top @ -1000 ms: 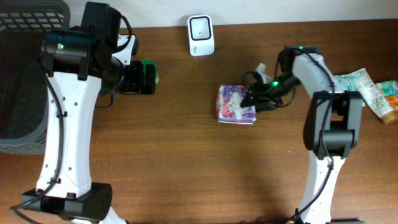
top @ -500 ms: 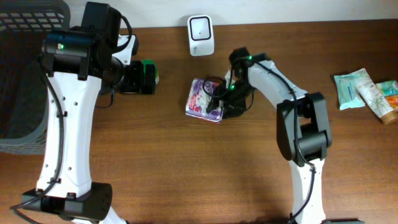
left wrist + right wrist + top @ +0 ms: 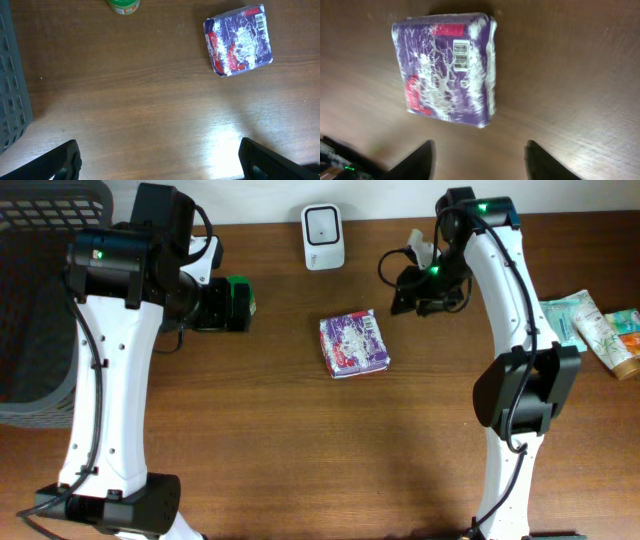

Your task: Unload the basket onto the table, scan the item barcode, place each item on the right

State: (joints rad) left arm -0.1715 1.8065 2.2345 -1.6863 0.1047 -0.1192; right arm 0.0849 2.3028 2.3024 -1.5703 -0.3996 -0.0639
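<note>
Next, my right gripper grabs the packet by its near corner edge [image 3: 478, 113]. That leaves the barcode [image 3: 461, 55] exposed to scan.
The item, a purple plastic-wrapped packet [image 3: 354, 345], lies flat in the middle of the table, with nothing touching it. Its barcode [image 3: 461, 55] faces up on the top side. The packet [image 3: 445, 70] lies just ahead of my right gripper [image 3: 480, 161], which is open and empty. In the overhead view my right gripper [image 3: 402, 292] hangs up and to the right of the packet. A white scanner [image 3: 323, 236] stands at the back edge. My left gripper [image 3: 160, 167] is wide open over bare wood, far from the packet [image 3: 239, 40].
A dark basket [image 3: 40, 300] fills the far left; its wall [image 3: 10, 90] shows in the left wrist view. A small green round thing [image 3: 124, 5] sits near my left gripper [image 3: 243, 305]. Several tubes and packets [image 3: 590, 328] lie at the right edge.
My right gripper nudged the packet slightly leftward and drew back up and to the right. The packet now rests alone mid-table. The left arm has not moved.
</note>
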